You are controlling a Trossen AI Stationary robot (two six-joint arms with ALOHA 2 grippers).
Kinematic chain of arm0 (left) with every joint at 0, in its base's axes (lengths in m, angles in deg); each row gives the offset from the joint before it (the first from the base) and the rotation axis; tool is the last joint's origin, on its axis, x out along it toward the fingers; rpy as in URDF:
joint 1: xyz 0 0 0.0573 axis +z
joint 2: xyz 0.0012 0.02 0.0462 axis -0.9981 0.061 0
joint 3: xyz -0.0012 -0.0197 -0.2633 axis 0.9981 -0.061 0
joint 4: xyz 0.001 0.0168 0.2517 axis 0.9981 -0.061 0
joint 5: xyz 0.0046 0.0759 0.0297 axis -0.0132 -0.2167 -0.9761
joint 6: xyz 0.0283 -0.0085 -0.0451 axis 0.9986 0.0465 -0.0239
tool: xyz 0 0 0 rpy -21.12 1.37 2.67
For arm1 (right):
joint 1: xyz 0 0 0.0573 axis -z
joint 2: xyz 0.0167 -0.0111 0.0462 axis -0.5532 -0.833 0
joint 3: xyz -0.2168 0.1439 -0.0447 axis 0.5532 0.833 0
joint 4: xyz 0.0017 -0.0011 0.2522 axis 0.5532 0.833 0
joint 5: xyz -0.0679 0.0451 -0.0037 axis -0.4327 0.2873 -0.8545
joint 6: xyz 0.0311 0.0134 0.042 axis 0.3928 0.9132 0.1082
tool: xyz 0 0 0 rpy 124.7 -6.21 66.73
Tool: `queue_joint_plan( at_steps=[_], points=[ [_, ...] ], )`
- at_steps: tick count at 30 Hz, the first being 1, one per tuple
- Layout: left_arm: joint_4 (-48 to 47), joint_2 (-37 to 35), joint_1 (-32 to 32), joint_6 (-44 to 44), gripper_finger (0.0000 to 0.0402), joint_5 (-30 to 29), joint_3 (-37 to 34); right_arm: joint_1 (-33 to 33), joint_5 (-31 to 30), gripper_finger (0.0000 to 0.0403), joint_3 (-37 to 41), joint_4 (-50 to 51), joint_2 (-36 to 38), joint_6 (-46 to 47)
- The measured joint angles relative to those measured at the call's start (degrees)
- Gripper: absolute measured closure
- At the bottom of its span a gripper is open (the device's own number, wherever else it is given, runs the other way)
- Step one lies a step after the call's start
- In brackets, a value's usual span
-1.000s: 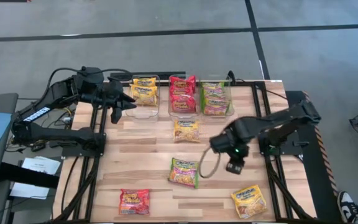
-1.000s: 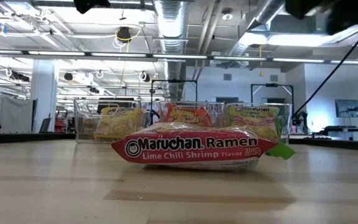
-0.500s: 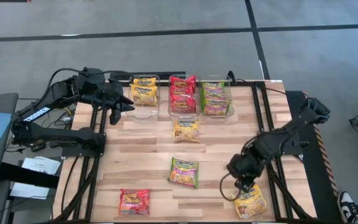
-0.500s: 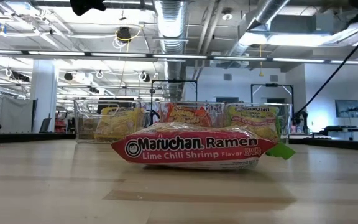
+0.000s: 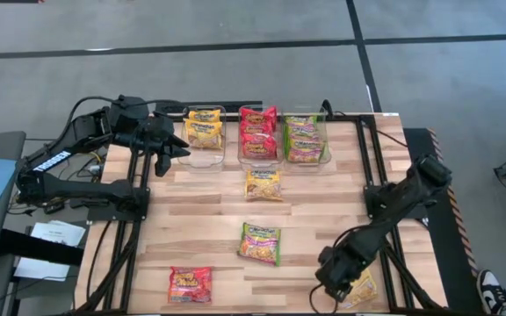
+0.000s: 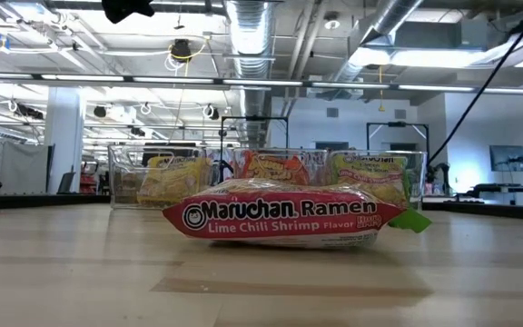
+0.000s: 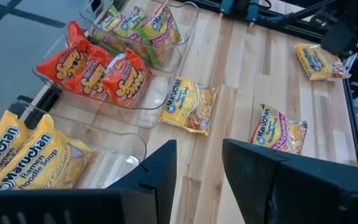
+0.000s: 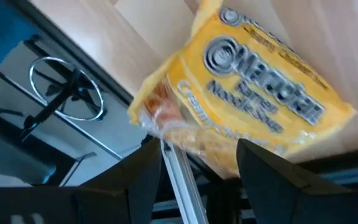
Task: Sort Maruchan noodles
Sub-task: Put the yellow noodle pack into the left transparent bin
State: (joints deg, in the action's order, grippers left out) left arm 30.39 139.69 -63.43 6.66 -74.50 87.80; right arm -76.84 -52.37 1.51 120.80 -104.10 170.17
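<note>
The right gripper grabs the Creamy Chicken packet by its noodle-picture side [image 8: 188,127] next, to sort it into the bin of yellow packets.
Four Maruchan packets lie flat on the table: a yellow one [image 5: 263,184], a green-and-pink Lime Chili Shrimp one [image 5: 261,242] [image 6: 284,218], a red one [image 5: 190,283], and a yellow one [image 5: 361,288] [image 8: 247,118] at the near right corner. More packets stand in the bins. My right gripper [image 5: 335,274] [image 8: 197,174] hangs open just over that corner packet, with a finger to either side of its end; I see no touch. My left gripper [image 5: 170,146] [image 7: 197,168] waits open beside the yellow bin.
Three clear bins stand in a row at the far edge: yellow packets [image 5: 204,132], red [image 5: 258,133], green [image 5: 305,138]. The corner packet lies by the table's near edge and its metal rail [image 8: 179,168]. Bare wood [image 5: 200,219] shows between the loose packets.
My right gripper has swung from the middle right of the table toward the near edge and down, ending over the yellow packet at the near right corner. No packet has moved.
</note>
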Motion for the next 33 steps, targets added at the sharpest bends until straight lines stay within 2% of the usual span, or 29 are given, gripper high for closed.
queue_joint_plan(
  at_steps=[6,20,25,33],
  points=[
    [0.0,0.0,0.0,-0.1,0.0286,0.0,0.0,-0.8,1.7,0.0168,0.0,-4.0,-5.5,0.1],
    [0.0,0.0,0.0,-0.8,0.0286,-0.1,0.0,-0.9,4.4,0.0177,-0.5,-3.2,-15.3,0.5],
    [0.0,0.0,0.0,-0.8,0.0286,-0.2,0.0,-0.8,4.8,0.0231,-0.4,-3.1,-16.0,0.7],
    [0.0,0.0,0.0,-0.7,0.0286,-2.6,0.0,0.1,5.2,0.0361,-0.3,-3.6,-16.1,1.4]
  ],
)
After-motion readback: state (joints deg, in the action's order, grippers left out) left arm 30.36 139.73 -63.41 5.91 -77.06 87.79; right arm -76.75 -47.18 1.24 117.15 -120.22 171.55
